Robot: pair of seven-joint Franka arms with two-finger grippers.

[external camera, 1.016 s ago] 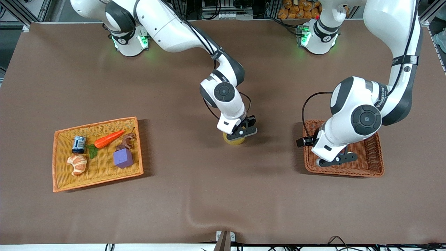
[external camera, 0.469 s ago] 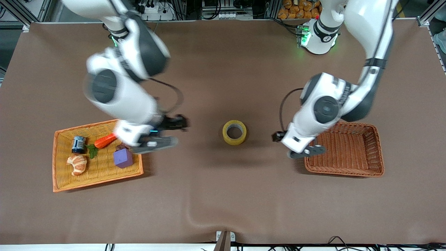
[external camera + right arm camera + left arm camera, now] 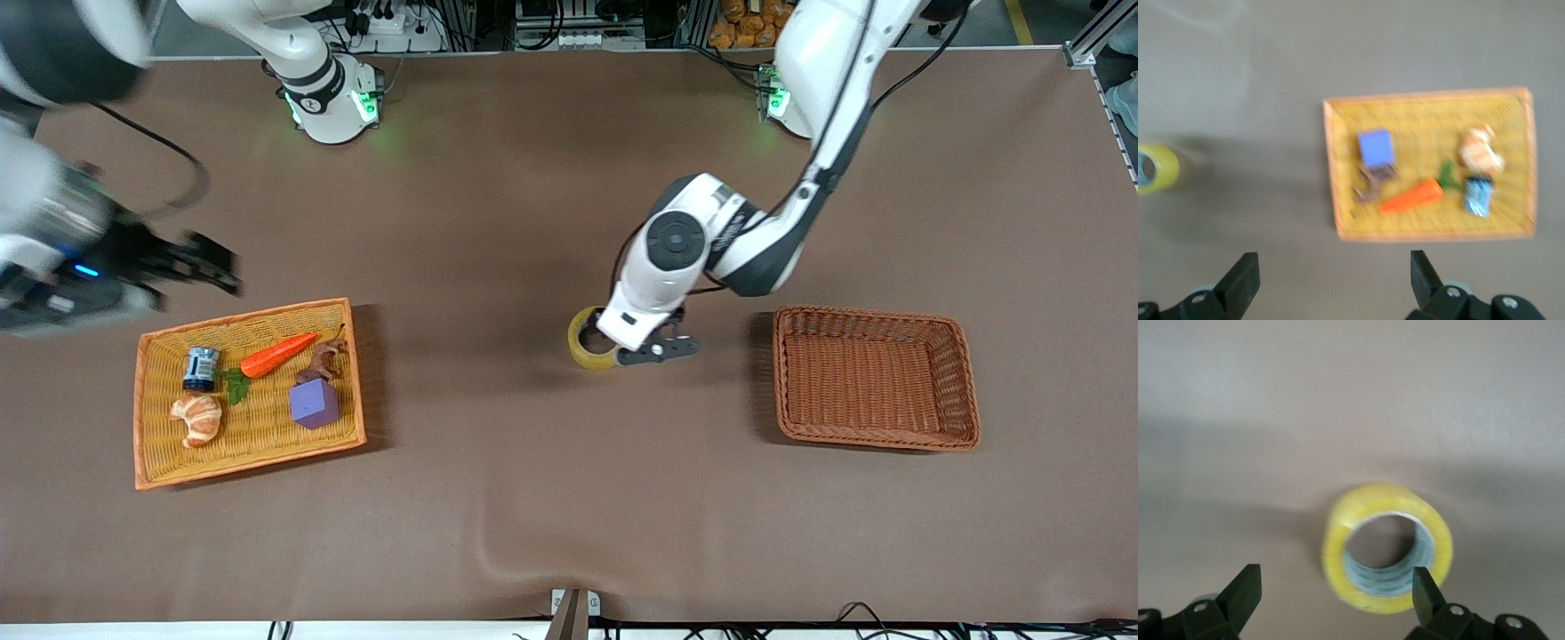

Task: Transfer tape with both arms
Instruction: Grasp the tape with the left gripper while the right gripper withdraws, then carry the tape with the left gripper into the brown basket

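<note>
My left gripper is to pick up the ring by its outer rim [image 3: 577,340] next, to move the tape into the brown wicker basket.
The tape [image 3: 578,345], a yellowish ring with a grey core, lies flat on the brown table between the two baskets. My left gripper [image 3: 656,350] is open just over it and hides the side of the ring toward the left arm's end. In the left wrist view the tape [image 3: 1386,547] lies close below the open gripper [image 3: 1336,593], with one fingertip [image 3: 1426,588] at its rim and the other well clear. My right gripper [image 3: 200,267] is open and empty, up over the table by the yellow tray. The right wrist view shows its gripper [image 3: 1333,279] open and the tape [image 3: 1155,169] far off.
A yellow tray [image 3: 249,455] toward the right arm's end holds a carrot [image 3: 277,354], a purple block [image 3: 313,403], a croissant [image 3: 197,418], a small can [image 3: 201,367] and a brown toy animal [image 3: 322,360]. A brown wicker basket [image 3: 876,437] stands toward the left arm's end.
My right gripper let go of the tape and swung away toward the yellow tray. My left gripper moved from over the brown basket to over the tape. The tape has not moved.
</note>
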